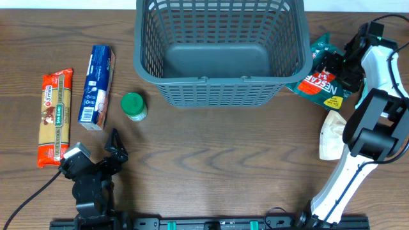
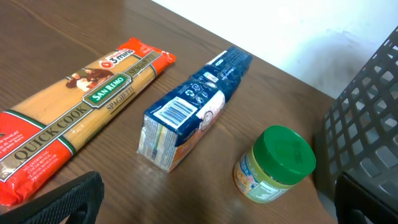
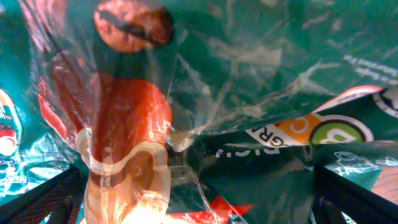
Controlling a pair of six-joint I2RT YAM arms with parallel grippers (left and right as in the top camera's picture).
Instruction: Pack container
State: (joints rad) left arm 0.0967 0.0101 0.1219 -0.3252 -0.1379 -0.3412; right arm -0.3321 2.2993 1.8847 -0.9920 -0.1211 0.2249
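My right gripper should close on the coffee bag (image 3: pixel 249 93) now, because both of its fingers sink into green film (image 3: pixel 356 157) on either side of the bulging middle.
The container (image 1: pixel 217 82) is a large dark grey slotted basket at the back middle, with nothing in it; its wall shows in the left wrist view (image 2: pixel 367 124). My right gripper (image 1: pixel 335 64) is open, low over a crumpled green and red coffee bag (image 1: pixel 319 83) lying right of the basket. In the right wrist view the bag (image 3: pixel 249 93) fills the frame between the spread fingers (image 3: pixel 196 199). My left gripper (image 1: pixel 115 144) is open and empty at the front left, short of the groceries (image 2: pixel 211 205).
A spaghetti pack (image 1: pixel 55 115) (image 2: pixel 81 112), a blue box (image 1: pixel 97 86) (image 2: pixel 193 106) and a green-lidded jar (image 1: pixel 134 106) (image 2: pixel 277 165) lie left of the basket. A pale crumpled bag (image 1: pixel 332 134) lies by the right arm.
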